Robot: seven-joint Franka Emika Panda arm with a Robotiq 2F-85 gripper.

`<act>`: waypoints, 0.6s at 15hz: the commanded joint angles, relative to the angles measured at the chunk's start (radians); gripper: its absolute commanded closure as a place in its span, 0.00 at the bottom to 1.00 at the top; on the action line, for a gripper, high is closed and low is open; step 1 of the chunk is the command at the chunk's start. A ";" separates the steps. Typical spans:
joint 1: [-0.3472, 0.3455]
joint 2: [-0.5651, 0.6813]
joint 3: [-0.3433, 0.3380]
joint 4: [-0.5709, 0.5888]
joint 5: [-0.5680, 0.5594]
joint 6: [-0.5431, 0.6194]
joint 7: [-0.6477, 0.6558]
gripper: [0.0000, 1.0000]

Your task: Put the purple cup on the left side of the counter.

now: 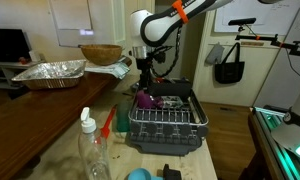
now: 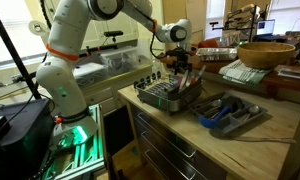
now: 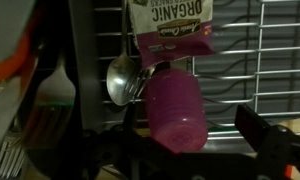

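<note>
The fingertips end above the purple cup, which sits deeper in the rack [image 1: 168, 128], so it is too early to close. My gripper lowers first, then closes on the cup.
The purple cup [image 3: 175, 105] stands upside down in the silver wire dish rack [image 1: 168, 128], its base towards the wrist camera. In an exterior view it shows as a magenta spot [image 1: 143, 98] at the rack's far-left corner. My gripper [image 3: 190, 140] hangs straight down over it [image 1: 143, 78] and is open, with one dark finger on each side of the cup and a gap on the right side. The rack stands on the pale speckled counter [image 1: 50, 140], which also shows in an exterior view [image 2: 255, 150]. In that view the gripper [image 2: 180, 68] is over the rack [image 2: 168, 97].
A bag labelled "organic" [image 3: 170, 25] and a metal spoon [image 3: 122, 80] lie in the rack by the cup. A clear bottle [image 1: 93, 150], a red-orange brush [image 1: 108, 122] and a blue round object [image 1: 137, 174] are on the counter. A foil tray [image 1: 50, 72], a wooden bowl [image 1: 100, 53] and a cutlery tray [image 2: 230, 112] are nearby.
</note>
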State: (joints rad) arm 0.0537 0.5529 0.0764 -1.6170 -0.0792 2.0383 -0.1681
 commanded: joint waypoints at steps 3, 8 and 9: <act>0.000 0.100 0.019 0.102 0.012 -0.060 -0.063 0.00; 0.003 0.164 0.010 0.163 -0.005 -0.041 -0.080 0.00; 0.004 0.173 0.010 0.174 -0.006 -0.043 -0.082 0.25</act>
State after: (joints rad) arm 0.0569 0.6759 0.0882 -1.5071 -0.0816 2.0128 -0.2282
